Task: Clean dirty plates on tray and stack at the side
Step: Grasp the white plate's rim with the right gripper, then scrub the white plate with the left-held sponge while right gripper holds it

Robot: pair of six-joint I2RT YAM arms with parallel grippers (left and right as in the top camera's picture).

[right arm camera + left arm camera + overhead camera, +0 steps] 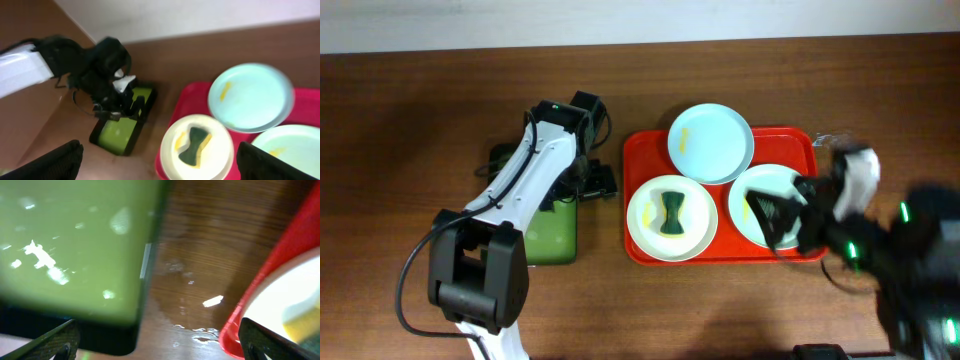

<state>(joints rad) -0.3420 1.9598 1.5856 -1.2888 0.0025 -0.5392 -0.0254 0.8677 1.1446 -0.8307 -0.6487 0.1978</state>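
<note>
My left gripper will clean the dirty plates with the sponge's yellow side, so it will grab the sponge by its narrow green middle (672, 212) and leave that side free.
The red tray (638, 150) holds three plates. The left plate (642, 215) carries a green and yellow sponge (671, 214). The pale blue far plate (715, 140) has a yellow smear. The right plate (750, 190) also has a yellow smear and lies partly under my right gripper (775, 212). The right gripper (160, 162) is open and empty, high above the tray (185, 100) and the right plate (215, 160). My left gripper (598, 185) is open and empty. In the left wrist view it (157, 345) is low over the wet table, between the green tray (75, 245) and the red tray (250, 310).
A smaller green tray (550, 235) with a dark rim lies left of the red tray, partly under the left arm (535, 165). Water drops lie on the wood between the two trays. A wall runs along the table's far edge.
</note>
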